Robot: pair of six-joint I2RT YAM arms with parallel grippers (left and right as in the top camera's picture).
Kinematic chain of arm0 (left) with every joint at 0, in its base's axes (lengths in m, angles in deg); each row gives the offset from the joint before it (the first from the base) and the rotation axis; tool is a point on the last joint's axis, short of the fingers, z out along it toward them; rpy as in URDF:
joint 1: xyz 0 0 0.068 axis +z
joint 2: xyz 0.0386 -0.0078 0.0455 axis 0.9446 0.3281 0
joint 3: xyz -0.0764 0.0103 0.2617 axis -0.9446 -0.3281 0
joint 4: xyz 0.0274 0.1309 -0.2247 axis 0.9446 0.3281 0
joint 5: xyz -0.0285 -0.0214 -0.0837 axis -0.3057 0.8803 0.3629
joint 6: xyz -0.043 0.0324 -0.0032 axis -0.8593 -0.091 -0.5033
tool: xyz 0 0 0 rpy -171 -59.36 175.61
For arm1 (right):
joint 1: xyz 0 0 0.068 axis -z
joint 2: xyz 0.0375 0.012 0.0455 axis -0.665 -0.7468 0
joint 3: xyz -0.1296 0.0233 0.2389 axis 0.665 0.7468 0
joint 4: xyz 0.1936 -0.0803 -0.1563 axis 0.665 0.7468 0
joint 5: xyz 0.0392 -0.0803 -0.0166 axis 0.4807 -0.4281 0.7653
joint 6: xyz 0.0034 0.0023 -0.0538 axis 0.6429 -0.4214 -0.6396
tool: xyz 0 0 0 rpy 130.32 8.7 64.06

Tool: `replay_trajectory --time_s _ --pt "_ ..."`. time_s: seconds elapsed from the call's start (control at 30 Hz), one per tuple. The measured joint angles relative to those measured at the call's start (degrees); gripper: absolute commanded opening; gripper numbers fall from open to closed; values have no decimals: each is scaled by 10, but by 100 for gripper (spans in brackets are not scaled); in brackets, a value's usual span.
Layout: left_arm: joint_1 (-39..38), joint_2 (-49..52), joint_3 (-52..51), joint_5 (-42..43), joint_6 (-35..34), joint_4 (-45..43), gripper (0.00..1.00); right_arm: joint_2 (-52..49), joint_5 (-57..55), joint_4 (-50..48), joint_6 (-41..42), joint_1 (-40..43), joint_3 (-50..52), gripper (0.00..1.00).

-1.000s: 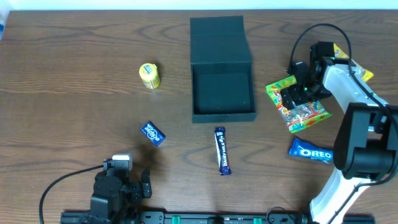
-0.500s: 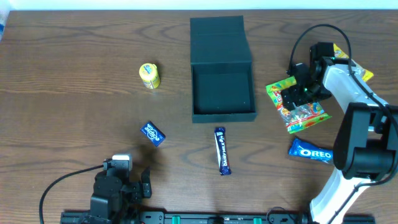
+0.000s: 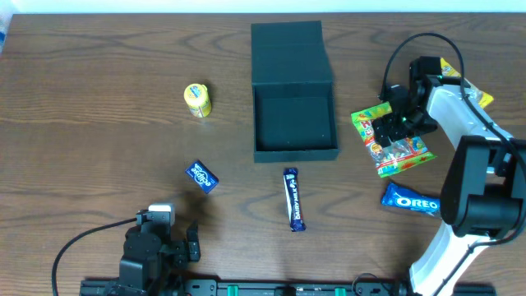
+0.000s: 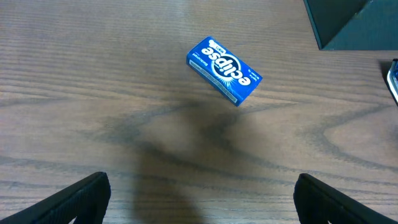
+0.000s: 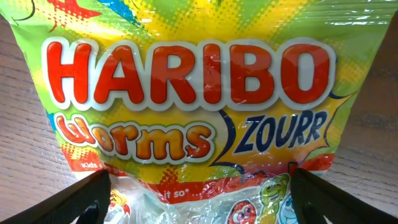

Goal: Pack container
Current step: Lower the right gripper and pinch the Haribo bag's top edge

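The Haribo bag's middle below the lettering lies in the gap between my right gripper's fingers, so my right gripper should close. Closing now would hold the bag.
The container is a dark teal square box lying open in the middle of the table, its flap lid folded back behind it and its inside bare. Its corner shows in the left wrist view. My right gripper hovers over a green and yellow Haribo worms bag, right of the box. In the right wrist view the jaws stand open, straddling the bag low down. My left gripper is open near the front edge, with only wood between its fingers.
A blue Eclipse gum box lies just ahead of the left gripper. A Dairy Milk bar lies in front of the box, a yellow tin to its left. A blue Oreo pack and a yellow packet flank the right arm.
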Motion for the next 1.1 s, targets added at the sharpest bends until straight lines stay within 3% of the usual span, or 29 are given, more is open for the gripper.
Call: replay_trajectory --time_s 0.6,0.77,0.93,1.1 --pt "0 0 0 0 0 0 95 0 -2 -10 -1 0 6 86" --pt "0 0 0 0 0 0 95 0 -4 -14 2 0 6 74" --pt "0 0 0 0 0 0 95 0 -4 -14 8 1 7 71" --pt "0 0 0 0 0 0 95 0 -4 -14 12 1 7 57"
